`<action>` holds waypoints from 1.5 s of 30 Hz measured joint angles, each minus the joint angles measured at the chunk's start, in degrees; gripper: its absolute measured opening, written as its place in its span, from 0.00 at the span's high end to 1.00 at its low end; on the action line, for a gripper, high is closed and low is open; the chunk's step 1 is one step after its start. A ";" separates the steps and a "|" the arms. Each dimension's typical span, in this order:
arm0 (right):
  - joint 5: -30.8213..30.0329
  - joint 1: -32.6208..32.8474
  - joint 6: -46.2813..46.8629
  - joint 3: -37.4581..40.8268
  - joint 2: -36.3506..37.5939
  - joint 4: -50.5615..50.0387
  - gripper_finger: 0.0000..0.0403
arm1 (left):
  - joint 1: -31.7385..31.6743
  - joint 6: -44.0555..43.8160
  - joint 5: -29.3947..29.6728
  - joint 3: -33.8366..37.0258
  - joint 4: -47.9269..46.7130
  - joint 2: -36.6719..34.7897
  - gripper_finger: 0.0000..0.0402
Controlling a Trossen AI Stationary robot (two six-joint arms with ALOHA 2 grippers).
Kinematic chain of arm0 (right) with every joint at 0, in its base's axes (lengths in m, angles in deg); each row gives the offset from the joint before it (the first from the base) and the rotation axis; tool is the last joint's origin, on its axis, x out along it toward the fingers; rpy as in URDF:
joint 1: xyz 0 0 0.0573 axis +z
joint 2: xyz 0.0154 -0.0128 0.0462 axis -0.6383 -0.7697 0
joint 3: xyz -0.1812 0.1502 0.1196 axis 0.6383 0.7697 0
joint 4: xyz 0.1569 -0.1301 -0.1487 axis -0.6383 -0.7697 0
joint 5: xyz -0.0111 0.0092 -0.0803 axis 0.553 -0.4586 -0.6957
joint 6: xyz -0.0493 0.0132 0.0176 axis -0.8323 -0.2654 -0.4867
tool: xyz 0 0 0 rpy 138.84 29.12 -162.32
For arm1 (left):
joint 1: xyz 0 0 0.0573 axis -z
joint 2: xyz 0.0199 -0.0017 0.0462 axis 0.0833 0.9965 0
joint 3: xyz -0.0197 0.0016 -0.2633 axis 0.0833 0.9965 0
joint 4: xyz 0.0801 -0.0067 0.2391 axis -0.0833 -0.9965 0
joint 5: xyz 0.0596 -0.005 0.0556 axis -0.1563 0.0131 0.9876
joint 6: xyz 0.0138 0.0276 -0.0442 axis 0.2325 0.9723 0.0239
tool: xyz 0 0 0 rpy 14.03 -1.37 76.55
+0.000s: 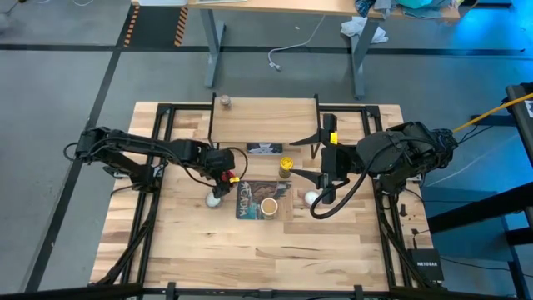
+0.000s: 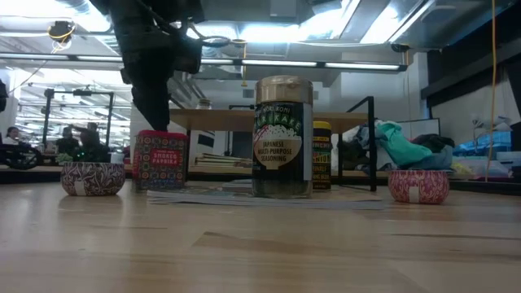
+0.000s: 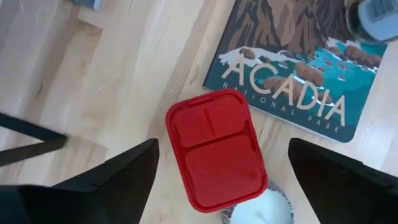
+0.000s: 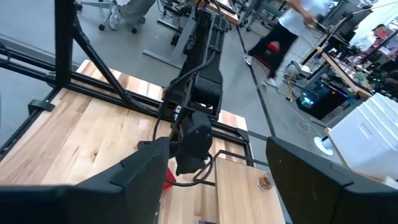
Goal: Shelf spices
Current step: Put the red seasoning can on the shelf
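Note:
I will shelve the red square tin on the wooden shelf, so my left gripper will grab the tin's long sides next.
The red square tin stands on the table beside the picture book. My left gripper is open above it, one finger on either side of the red lid with a gap at each; in the high view, my left gripper covers the tin. The tan jar stands on the book, and the yellow-lidded jar stands behind it. The tiny brownish jar sits on the shelf near its left end. My right gripper is open, raised right of the yellow-lidded jar.
The picture book lies flat at the table's middle. One white candle rests just near of the red tin, and the other white candle sits right of the book. A small dark flat object lies in front of the shelf.

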 joint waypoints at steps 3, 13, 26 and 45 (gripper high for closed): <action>0.26 0.00 0.00 0.00 0.00 -0.09 0.32 | 0.00 -0.69 0.01 0.00 0.01 1.46 0.12; 0.95 0.00 0.68 0.00 0.00 -1.49 0.32 | -0.09 0.10 -1.53 -0.01 1.21 9.04 0.15; 1.75 0.00 0.83 0.02 0.00 -1.38 0.32 | -0.30 1.38 -4.73 -2.68 -1.16 9.54 0.52; 1.73 0.00 0.78 0.02 0.00 -1.33 0.32 | -0.88 22.26 3.39 -33.02 -23.15 9.45 0.52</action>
